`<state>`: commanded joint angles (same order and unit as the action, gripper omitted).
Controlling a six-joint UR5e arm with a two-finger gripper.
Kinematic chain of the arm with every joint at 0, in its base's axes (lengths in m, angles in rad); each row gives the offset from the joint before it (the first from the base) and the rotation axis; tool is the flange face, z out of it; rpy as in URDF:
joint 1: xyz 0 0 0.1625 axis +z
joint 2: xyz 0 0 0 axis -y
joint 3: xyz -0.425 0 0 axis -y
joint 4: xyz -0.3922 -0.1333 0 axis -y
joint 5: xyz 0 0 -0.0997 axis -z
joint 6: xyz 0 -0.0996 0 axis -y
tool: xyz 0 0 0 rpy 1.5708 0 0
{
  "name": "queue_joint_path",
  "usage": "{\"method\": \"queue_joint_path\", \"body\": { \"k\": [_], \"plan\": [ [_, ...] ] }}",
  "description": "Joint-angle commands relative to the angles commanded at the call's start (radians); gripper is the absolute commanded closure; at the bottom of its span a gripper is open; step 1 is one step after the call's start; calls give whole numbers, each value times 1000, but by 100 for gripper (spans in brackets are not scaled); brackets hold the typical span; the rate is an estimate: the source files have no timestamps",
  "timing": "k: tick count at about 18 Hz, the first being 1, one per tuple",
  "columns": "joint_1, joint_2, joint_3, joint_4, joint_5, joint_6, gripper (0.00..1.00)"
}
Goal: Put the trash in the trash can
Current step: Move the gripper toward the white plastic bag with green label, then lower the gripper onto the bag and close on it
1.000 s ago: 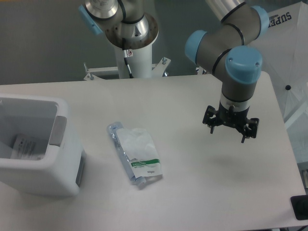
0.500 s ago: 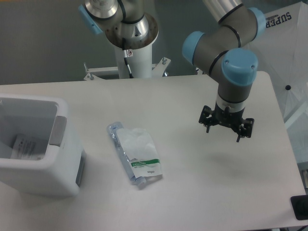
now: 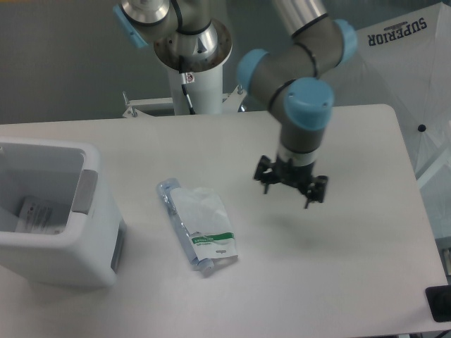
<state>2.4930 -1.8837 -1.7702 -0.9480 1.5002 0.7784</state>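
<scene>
My gripper should next grab the white pouch (image 3: pixel 196 191) by its plain part just above the green-striped label, to put the trash in the trash can.
The trash lies mid-table: a flat white pouch (image 3: pixel 204 222) with a green-striped label rests on a crushed clear bottle (image 3: pixel 169 199), which shows along the pouch's left edge and at its lower end. At the left edge stands the trash can (image 3: pixel 84 257), a boxy white bin with a grey panel; a printed white item lies inside it. My gripper (image 3: pixel 290 187) hangs above the table to the right of the pouch, well apart from it. It points down and is open, with nothing between its fingers.
The arm's white pedestal (image 3: pixel 192 84) stands behind the table's far edge. White fabric printed SUPERIOR (image 3: pixel 412 63) hangs beyond the right edge. A black object (image 3: pixel 438 304) sits at the front right corner.
The gripper has moved left across the table, closer to the pouch, and stayed open. The pouch, the bottle and the bin have not moved.
</scene>
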Motion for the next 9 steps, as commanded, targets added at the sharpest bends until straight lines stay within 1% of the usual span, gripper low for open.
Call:
{"method": "queue_joint_path", "body": {
  "k": [2,7,9],
  "plan": [
    [-38,-6,9,0,5,-79,0],
    [-109,-25,11,-9,11,-195,0],
    [-140,-35,11,-11,5,-275,0]
  ]
}}
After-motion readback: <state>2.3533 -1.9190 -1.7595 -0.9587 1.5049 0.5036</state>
